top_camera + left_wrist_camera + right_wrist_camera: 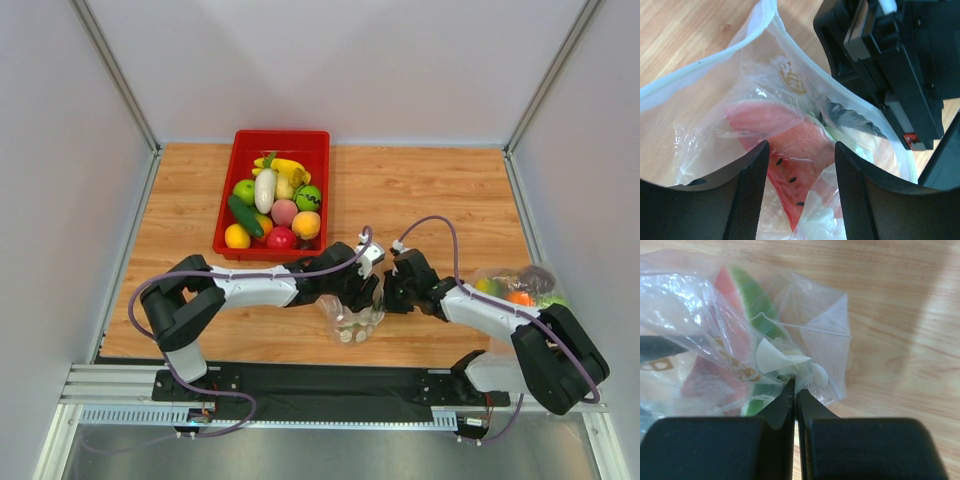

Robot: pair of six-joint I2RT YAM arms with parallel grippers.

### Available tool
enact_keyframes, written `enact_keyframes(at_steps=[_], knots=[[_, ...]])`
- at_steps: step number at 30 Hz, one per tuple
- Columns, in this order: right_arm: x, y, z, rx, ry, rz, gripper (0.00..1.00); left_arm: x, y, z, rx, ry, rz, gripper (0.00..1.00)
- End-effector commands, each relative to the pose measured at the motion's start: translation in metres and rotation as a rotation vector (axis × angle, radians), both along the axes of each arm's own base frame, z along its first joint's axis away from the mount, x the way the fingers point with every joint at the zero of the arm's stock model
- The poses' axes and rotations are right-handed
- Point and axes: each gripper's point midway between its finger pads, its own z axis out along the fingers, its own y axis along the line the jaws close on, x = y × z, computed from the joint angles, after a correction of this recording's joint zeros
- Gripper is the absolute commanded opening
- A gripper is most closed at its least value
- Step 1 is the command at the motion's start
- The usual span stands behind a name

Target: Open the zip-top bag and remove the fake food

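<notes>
My left gripper grabs the fake watermelon slice [790, 145] through the bag's opening next, from red side to green rind, to remove it.
The zip-top bag [355, 325], clear with white dots, lies on the wood between my two grippers. Its mouth is open in the left wrist view [700, 75]. Inside lies a fake watermelon slice [790, 145], red with black seeds, whose green rind shows in the right wrist view [760, 305]. My left gripper [362, 290] is open, its fingers [752, 195] standing either side of the slice at the bag's mouth. My right gripper [388, 292] is shut on the bag's edge [820, 330], with film pinched at its tips [795, 387].
A red tray [283, 136] at the back holds several toy fruits, among them a dark green cucumber [244, 215] and a long white vegetable [265, 190]. A plain clear bag [515, 285] with orange, purple and green pieces lies by the right arm. The right gripper's black housing [900, 65] is close to the left wrist.
</notes>
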Motion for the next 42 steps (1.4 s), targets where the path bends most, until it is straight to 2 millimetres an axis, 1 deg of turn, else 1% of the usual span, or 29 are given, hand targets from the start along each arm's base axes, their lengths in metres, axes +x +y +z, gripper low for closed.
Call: enact_keyframes(at_steps=[1, 4, 6, 8, 9, 13, 14, 15, 16, 18, 19, 23, 26, 30, 33, 34, 36, 37, 39, 40, 41, 42], knots=[[0.001, -0.007, -0.011, -0.038, -0.004, -0.009, 0.00, 0.013, -0.017, 0.015, -0.036, -0.029, 0.029, 0.63], [0.001, -0.008, -0.012, -0.042, -0.004, -0.004, 0.00, 0.011, -0.021, 0.007, -0.022, 0.000, 0.026, 0.67], [0.001, -0.008, -0.012, -0.041, -0.007, -0.005, 0.00, 0.012, -0.019, 0.002, 0.009, -0.002, 0.046, 0.71], [0.000, -0.008, -0.013, -0.038, -0.007, -0.003, 0.00, 0.018, -0.012, -0.001, 0.042, -0.019, 0.090, 0.72], [-0.001, -0.008, -0.013, -0.035, -0.005, -0.001, 0.00, 0.019, -0.011, 0.004, 0.035, -0.031, 0.105, 0.72], [-0.001, -0.008, -0.014, -0.031, -0.006, -0.001, 0.00, 0.031, 0.005, 0.003, 0.065, -0.043, 0.241, 0.75], [-0.002, -0.007, -0.014, -0.029, -0.005, 0.002, 0.00, 0.032, 0.007, 0.003, 0.067, -0.041, 0.252, 0.82], [-0.003, -0.007, -0.014, -0.029, -0.004, 0.002, 0.00, 0.032, 0.008, -0.002, 0.074, -0.035, 0.263, 0.85], [-0.003, -0.007, -0.013, -0.027, -0.004, 0.001, 0.00, 0.031, 0.010, -0.005, 0.080, -0.027, 0.269, 0.86], [-0.004, -0.008, -0.012, -0.026, -0.006, 0.002, 0.00, 0.030, 0.009, -0.013, 0.088, -0.008, 0.279, 0.86], [-0.004, -0.008, -0.012, -0.025, -0.007, 0.002, 0.00, 0.026, 0.014, -0.020, 0.120, 0.013, 0.277, 0.86], [-0.004, -0.009, -0.008, -0.027, -0.012, -0.001, 0.00, 0.017, 0.016, -0.030, 0.132, 0.062, 0.273, 0.86], [-0.003, -0.010, -0.006, -0.027, -0.019, -0.004, 0.00, 0.011, 0.017, -0.041, 0.156, 0.096, 0.261, 0.86], [-0.003, -0.008, -0.006, -0.025, -0.018, 0.000, 0.00, 0.009, 0.017, -0.048, 0.201, 0.094, 0.242, 0.86], [-0.004, -0.008, -0.006, -0.021, -0.015, -0.001, 0.00, 0.008, 0.017, -0.052, 0.240, 0.075, 0.237, 0.83], [-0.003, -0.009, -0.006, -0.021, -0.017, -0.005, 0.00, 0.008, 0.017, -0.052, 0.255, 0.069, 0.236, 0.72], [-0.004, -0.009, -0.006, -0.019, -0.019, -0.007, 0.00, 0.008, 0.020, -0.057, 0.287, 0.069, 0.239, 0.57], [-0.004, -0.010, -0.006, -0.021, -0.020, -0.008, 0.00, 0.009, 0.023, -0.058, 0.306, 0.060, 0.246, 0.45], [-0.005, -0.010, -0.006, -0.024, -0.018, -0.007, 0.00, 0.010, 0.025, -0.056, 0.312, 0.050, 0.251, 0.36], [-0.006, -0.011, -0.007, -0.025, -0.017, -0.009, 0.00, 0.011, 0.028, -0.056, 0.318, 0.041, 0.257, 0.26], [-0.005, -0.011, -0.007, -0.027, -0.020, -0.010, 0.00, 0.011, 0.030, -0.053, 0.316, 0.033, 0.259, 0.21], [-0.005, -0.011, -0.007, -0.030, -0.018, -0.010, 0.00, 0.013, 0.030, -0.045, 0.300, 0.020, 0.262, 0.17]])
